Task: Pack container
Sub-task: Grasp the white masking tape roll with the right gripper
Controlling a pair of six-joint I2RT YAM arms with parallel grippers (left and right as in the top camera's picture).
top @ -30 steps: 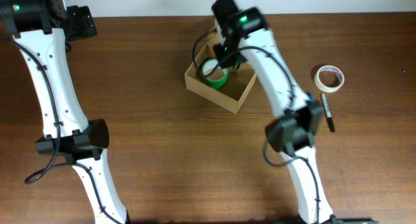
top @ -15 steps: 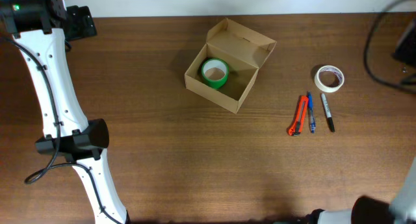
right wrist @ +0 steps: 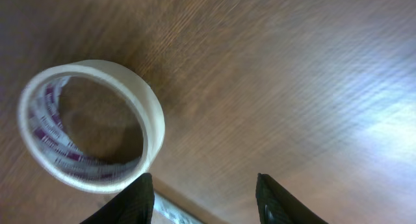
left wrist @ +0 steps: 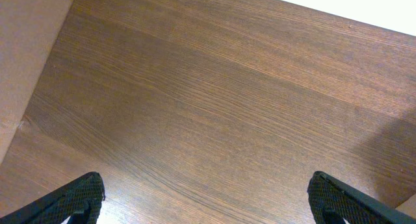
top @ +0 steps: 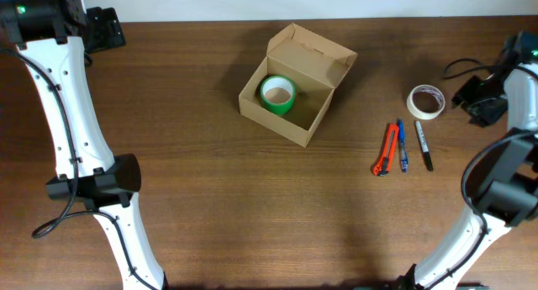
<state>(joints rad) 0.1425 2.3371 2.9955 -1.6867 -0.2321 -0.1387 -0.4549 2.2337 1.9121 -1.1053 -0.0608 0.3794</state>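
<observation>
The white tape roll (top: 425, 102) has to be packed into the container (top: 316, 120). My right gripper should grab the roll by its nearest rim and leave the rest of the ring free.
The container (top: 316, 120) is a tan cardboard box at the table's back middle, with its flap lid standing open at the far side. A green tape roll (top: 277, 94) lies flat in its left part. A white tape roll (top: 425, 102) lies on the table to the right; in the right wrist view (right wrist: 91, 126) it is just left of my fingers. My right gripper (top: 471, 98) (right wrist: 205, 198) is open and empty, right beside that roll. My left gripper (top: 108, 29) (left wrist: 208, 201) is open and empty at the table's far left corner.
An orange cutter (top: 386, 149), a blue pen (top: 402, 147) and a black marker (top: 424, 145) lie side by side in front of the white roll. A tan surface (left wrist: 26, 62) fills the left edge of the left wrist view.
My right arm has left the box, swung out to the right and come down beside the white roll. The green roll stays in the box. The left arm has not moved.
</observation>
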